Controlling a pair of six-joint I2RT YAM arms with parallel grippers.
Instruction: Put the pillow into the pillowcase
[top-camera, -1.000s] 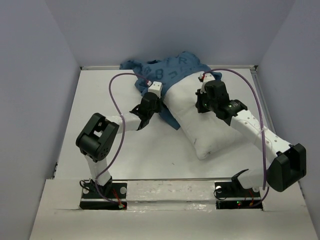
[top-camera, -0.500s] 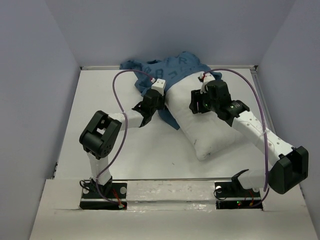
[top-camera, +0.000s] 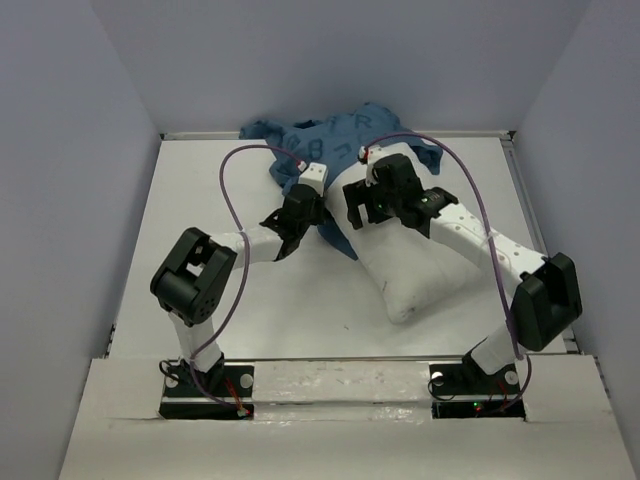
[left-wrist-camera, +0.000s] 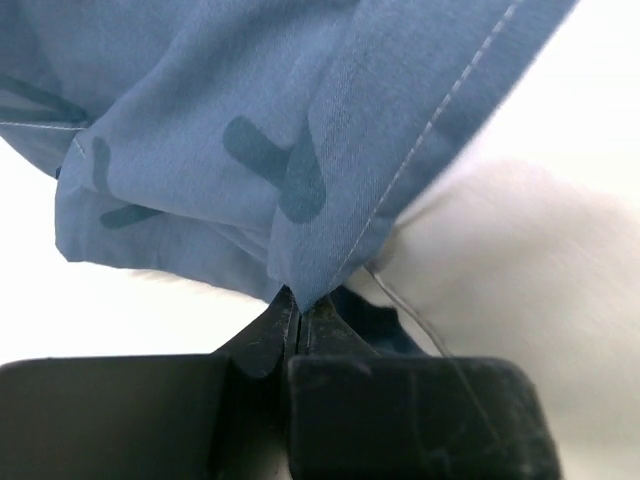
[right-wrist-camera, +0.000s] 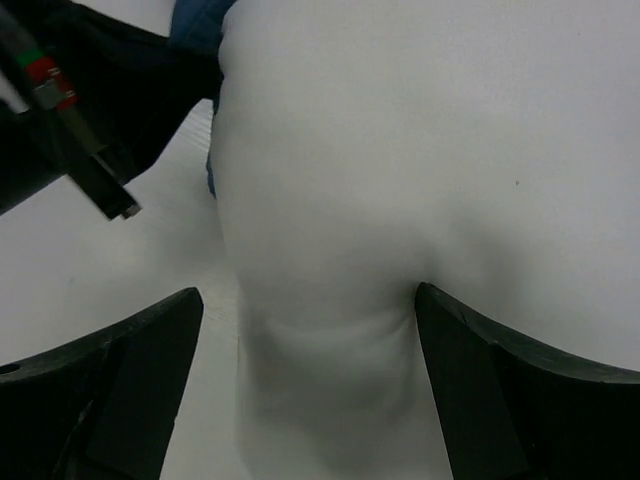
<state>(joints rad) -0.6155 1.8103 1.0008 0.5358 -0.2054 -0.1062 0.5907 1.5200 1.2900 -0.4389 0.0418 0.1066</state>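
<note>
The right gripper grabs the pillow (top-camera: 420, 265) by its bulging edge (top-camera: 342, 205) next, which leaves the far end of the pillow free to enter the pillowcase.
The dark blue pillowcase (top-camera: 330, 135) lies bunched at the back of the table, and its open end covers the far part of the white pillow (top-camera: 420, 265). My left gripper (top-camera: 316, 203) is shut on a folded hem of the pillowcase (left-wrist-camera: 250, 120), its jaws (left-wrist-camera: 292, 300) pressed together on the cloth; the pillow (left-wrist-camera: 520, 250) lies just to the right. My right gripper (top-camera: 358, 205) stands open over the pillow's left edge. In the right wrist view its fingers (right-wrist-camera: 150, 350) straddle a bulge of the pillow (right-wrist-camera: 400, 150) without squeezing it.
The white table (top-camera: 200, 200) is walled on the left, back and right. Purple cables (top-camera: 228, 190) loop above both arms. My left arm (right-wrist-camera: 80, 100) sits close to the right gripper's left side. The pillow's near corner (top-camera: 400, 312) points toward the arm bases.
My right gripper has opened and swung left across the pillow to its left edge. My left gripper has shut on the pillowcase hem.
</note>
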